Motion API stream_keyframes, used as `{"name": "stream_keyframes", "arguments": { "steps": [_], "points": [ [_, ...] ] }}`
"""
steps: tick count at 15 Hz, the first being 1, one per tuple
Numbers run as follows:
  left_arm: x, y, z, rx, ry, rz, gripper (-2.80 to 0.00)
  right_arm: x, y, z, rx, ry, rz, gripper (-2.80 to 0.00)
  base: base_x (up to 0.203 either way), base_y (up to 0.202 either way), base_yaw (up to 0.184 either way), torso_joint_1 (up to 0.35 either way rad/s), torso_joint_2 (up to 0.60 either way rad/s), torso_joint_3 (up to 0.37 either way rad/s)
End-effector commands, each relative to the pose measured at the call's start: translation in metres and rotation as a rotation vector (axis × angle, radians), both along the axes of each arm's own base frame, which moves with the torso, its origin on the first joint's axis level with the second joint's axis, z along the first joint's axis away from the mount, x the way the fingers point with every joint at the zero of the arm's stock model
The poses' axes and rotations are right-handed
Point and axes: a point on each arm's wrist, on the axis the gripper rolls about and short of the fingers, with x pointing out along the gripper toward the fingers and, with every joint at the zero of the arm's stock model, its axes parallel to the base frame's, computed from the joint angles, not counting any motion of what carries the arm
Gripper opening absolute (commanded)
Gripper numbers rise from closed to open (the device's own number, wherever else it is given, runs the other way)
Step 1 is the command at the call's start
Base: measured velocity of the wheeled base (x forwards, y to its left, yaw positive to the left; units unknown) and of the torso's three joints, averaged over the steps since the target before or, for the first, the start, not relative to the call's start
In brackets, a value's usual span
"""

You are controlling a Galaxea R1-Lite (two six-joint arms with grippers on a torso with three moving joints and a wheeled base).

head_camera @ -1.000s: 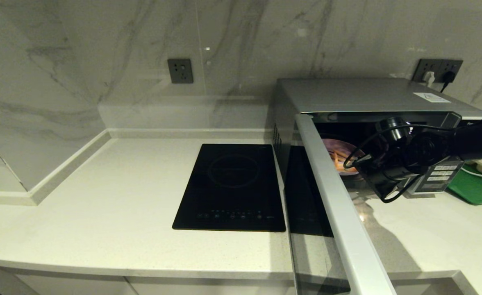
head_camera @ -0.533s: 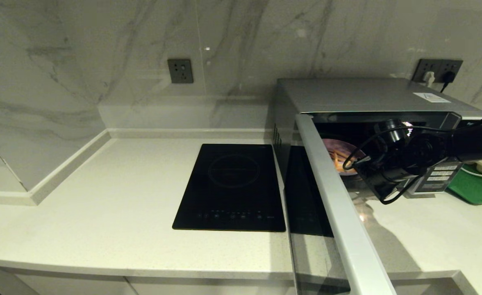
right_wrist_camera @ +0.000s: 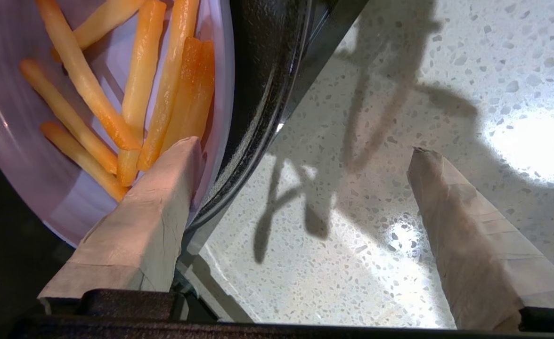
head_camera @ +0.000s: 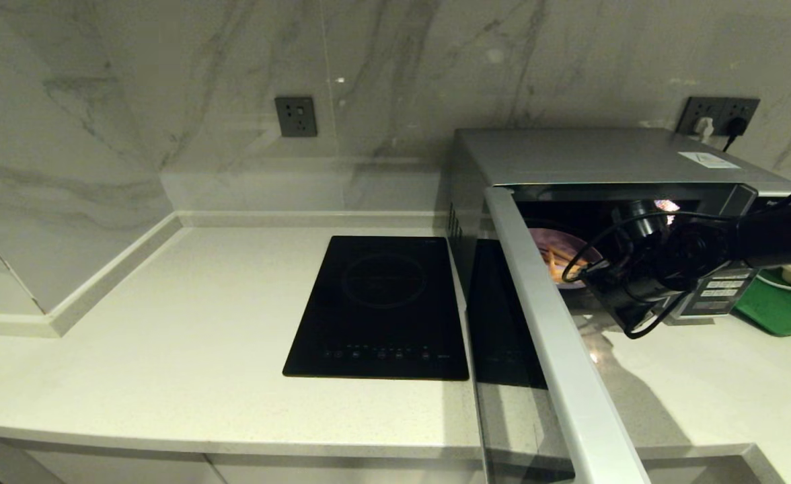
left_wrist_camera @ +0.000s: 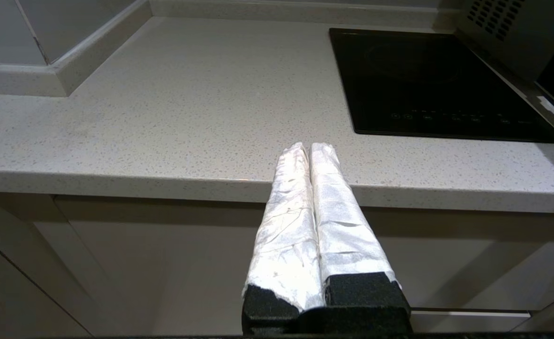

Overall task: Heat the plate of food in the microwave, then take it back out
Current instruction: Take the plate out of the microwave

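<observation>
I should close my right gripper on the plate, as its fingers are around the plate's near rim (right_wrist_camera: 221, 146), one down inside beside the fries (right_wrist_camera: 187, 104), the other outside.
The silver microwave (head_camera: 590, 158) stands with its door (head_camera: 543, 323) swung out toward me. Inside it sits the pale lilac plate of food (head_camera: 560, 252), with orange-yellow sticks on it. My right arm (head_camera: 678, 259) reaches to the oven's mouth. The right gripper (right_wrist_camera: 303, 146) is open: one fingertip (right_wrist_camera: 173, 174) lies over the plate's (right_wrist_camera: 22, 117) near rim, the other over the speckled counter. It holds nothing. The left gripper (left_wrist_camera: 310, 147) is shut and empty, raised in front of the counter's edge, out of the head view.
A flat black induction hob (head_camera: 382, 306) lies on the counter left of the microwave. A green tray (head_camera: 779, 306) lies to the oven's right, beside its button panel (head_camera: 722, 289). The dark turntable rim (right_wrist_camera: 263, 94) curves round the plate. Wall sockets sit behind.
The right arm has shifted only slightly at the microwave's mouth. The plate, the door and the left gripper stay where they were.
</observation>
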Motion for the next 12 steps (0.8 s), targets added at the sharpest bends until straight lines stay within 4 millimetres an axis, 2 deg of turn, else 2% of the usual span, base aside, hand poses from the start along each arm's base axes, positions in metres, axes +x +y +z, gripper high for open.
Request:
{"name": "stream_keyframes", "arguments": {
  "steps": [1, 6, 7, 12],
  "points": [
    [0.0, 0.0, 0.0, -0.001, -0.001, 0.001, -2.8, -0.0013, 0.0, 0.0027, 0.004, -0.005, -0.005, 0.0, 0.0, 0.0, 0.0, 0.0, 0.0, 0.0],
    [0.0, 0.0, 0.0, -0.001, -0.001, 0.001, -2.8, -0.0035, 0.0005, 0.0035, 0.005, -0.003, -0.004, 0.0, 0.0, 0.0, 0.0, 0.0, 0.0, 0.0],
    [0.0, 0.0, 0.0, -0.001, -0.001, 0.001, -2.8, -0.0037, 0.0005, 0.0031, 0.006, -0.002, -0.003, -2.8, 0.0, 0.0, 0.0, 0.0, 0.0, 0.0],
    [0.0, 0.0, 0.0, -0.001, -0.001, 0.001, -2.8, -0.0042, -0.0002, 0.003, 0.019, -0.001, -0.022, -2.8, 0.0, 0.0, 0.0, 0.0, 0.0, 0.0]
  ]
}}
